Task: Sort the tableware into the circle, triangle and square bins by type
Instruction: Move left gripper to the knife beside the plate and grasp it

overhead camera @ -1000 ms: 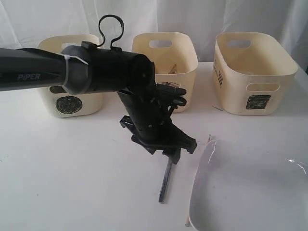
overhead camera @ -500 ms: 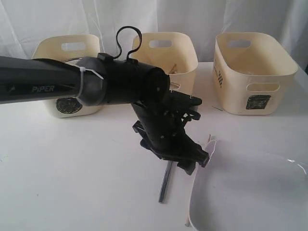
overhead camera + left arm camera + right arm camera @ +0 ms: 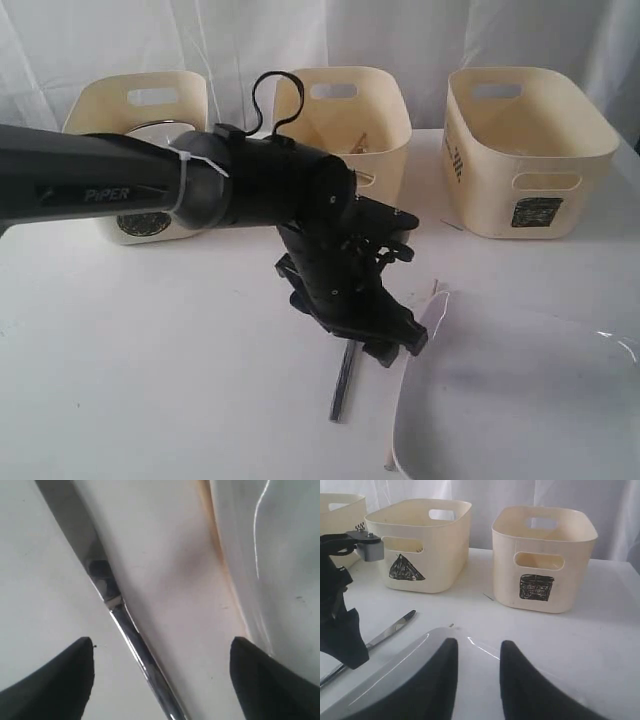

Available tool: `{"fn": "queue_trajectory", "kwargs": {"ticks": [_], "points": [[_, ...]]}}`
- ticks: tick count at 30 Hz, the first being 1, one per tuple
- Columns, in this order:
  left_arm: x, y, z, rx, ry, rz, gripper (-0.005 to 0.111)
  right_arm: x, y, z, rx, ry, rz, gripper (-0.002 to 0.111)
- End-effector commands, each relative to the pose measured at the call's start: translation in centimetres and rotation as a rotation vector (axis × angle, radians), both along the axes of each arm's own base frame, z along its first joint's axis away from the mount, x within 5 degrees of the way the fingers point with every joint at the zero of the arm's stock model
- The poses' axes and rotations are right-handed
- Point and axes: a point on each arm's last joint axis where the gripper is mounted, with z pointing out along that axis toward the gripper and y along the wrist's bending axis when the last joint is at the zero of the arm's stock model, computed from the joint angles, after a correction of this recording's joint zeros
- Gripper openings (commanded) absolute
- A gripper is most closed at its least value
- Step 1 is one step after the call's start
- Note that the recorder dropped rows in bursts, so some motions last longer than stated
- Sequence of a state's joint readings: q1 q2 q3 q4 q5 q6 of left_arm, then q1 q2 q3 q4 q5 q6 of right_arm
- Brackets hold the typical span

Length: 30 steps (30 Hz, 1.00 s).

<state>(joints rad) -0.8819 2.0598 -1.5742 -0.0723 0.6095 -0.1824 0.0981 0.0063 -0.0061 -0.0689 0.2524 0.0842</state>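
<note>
My left gripper needs to go lower before it closes on the knife. My left gripper's fingers stop above the knife's handle [image 3: 344, 375] [image 3: 135, 640].
A steel knife [image 3: 343, 385] lies on the white table beside the large white square plate [image 3: 520, 400]. My left gripper [image 3: 385, 350] hangs low over the knife, open, with the knife's handle [image 3: 135, 640] lying between the two fingertips and touching neither. A wooden chopstick [image 3: 220, 555] runs along the plate's edge [image 3: 280, 555]. My right gripper [image 3: 478, 642] is open just above the plate [image 3: 395, 675], nothing held. At the back stand the circle bin [image 3: 140, 215], the triangle bin [image 3: 345, 110] and the square bin [image 3: 530, 150].
Something steel shows inside the circle bin [image 3: 160, 128], and wooden pieces [image 3: 357, 143] inside the triangle bin. In the right wrist view my left arm [image 3: 340, 625] stands near the knife [image 3: 390, 630], in front of the triangle bin [image 3: 420, 545] and circle bin [image 3: 542, 555].
My left arm has swung to the right and come down over the knife. The plate and the right gripper have stayed where they were.
</note>
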Motion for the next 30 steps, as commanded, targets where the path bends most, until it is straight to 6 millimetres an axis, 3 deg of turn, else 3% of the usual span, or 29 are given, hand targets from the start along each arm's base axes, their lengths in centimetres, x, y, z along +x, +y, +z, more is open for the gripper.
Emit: {"fn": "queue_trajectory", "kwargs": {"ticks": [1,30], "points": [[0.1,0.1,-0.5,0.031,-0.012,0.004,0.076,0.0,-0.1,-0.1,-0.005,-0.008,-0.009,0.029],[0.6,0.2,-2.2,0.069,-0.007,0.082,0.076,0.0,-0.1,-0.1,-0.005,-0.008,-0.009,0.029]]}}
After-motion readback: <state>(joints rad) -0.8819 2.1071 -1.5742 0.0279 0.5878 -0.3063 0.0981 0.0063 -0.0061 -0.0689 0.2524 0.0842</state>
